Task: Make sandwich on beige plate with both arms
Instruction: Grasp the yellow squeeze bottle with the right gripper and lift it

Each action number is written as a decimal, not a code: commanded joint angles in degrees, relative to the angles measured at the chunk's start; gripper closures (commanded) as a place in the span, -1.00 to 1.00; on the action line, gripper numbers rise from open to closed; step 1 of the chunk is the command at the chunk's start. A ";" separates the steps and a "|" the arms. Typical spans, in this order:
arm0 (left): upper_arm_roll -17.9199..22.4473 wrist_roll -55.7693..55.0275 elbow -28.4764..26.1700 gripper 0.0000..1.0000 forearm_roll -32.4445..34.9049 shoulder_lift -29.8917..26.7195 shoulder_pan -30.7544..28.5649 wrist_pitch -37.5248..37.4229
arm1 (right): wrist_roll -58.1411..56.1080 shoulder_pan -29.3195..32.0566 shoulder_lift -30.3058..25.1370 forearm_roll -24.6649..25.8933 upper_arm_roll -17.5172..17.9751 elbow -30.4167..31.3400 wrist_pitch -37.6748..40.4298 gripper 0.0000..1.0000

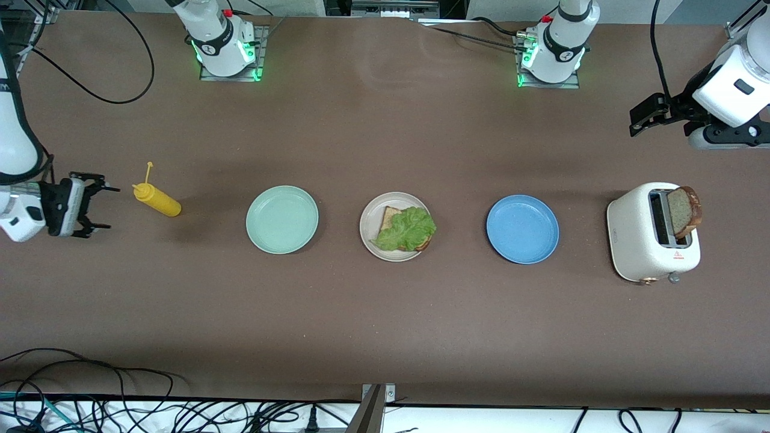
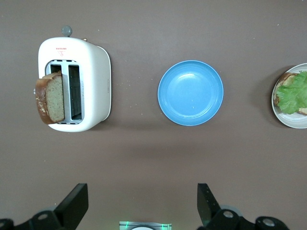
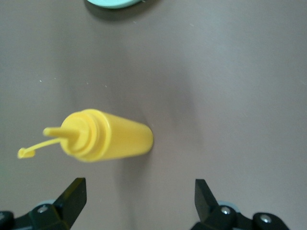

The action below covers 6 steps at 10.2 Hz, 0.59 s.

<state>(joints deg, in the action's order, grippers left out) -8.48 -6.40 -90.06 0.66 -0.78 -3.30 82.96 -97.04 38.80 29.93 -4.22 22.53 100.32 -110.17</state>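
Observation:
My right gripper pinches the mustard bottle's yellow body next, for the sandwich on the beige plate.
The beige plate sits mid-table between two other plates. On it lies one bread slice with a ruffled green lettuce leaf on top. A second bread slice stands up out of the white toaster at the left arm's end. My left gripper hangs open and empty above the table near the toaster. My right gripper is open and empty beside the mustard bottle.
A yellow mustard bottle stands upright at the right arm's end. A mint-green plate and a blue plate flank the beige one. Cables run along the table's edges.

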 commanded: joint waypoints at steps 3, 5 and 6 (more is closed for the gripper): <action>-0.04 1.48 1.56 -1.00 -1.45 1.04 -0.57 -0.88 | -6.32 3.03 0.13 -3.42 0.68 6.89 -3.64 -1.00; 0.66 1.48 1.56 -1.00 -1.53 1.04 -0.57 -0.88 | -7.55 3.39 0.74 -3.96 0.68 7.95 -3.83 -1.00; 0.75 1.48 1.56 -1.00 -1.53 1.04 -0.57 -0.88 | -9.55 3.39 1.44 -4.83 0.68 8.05 -4.35 -1.00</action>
<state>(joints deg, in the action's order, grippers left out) -8.16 -6.40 -90.06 0.66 -0.27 -3.51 82.97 -103.41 41.07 31.11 -7.02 22.46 107.10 -113.25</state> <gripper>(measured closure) 0.000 0.000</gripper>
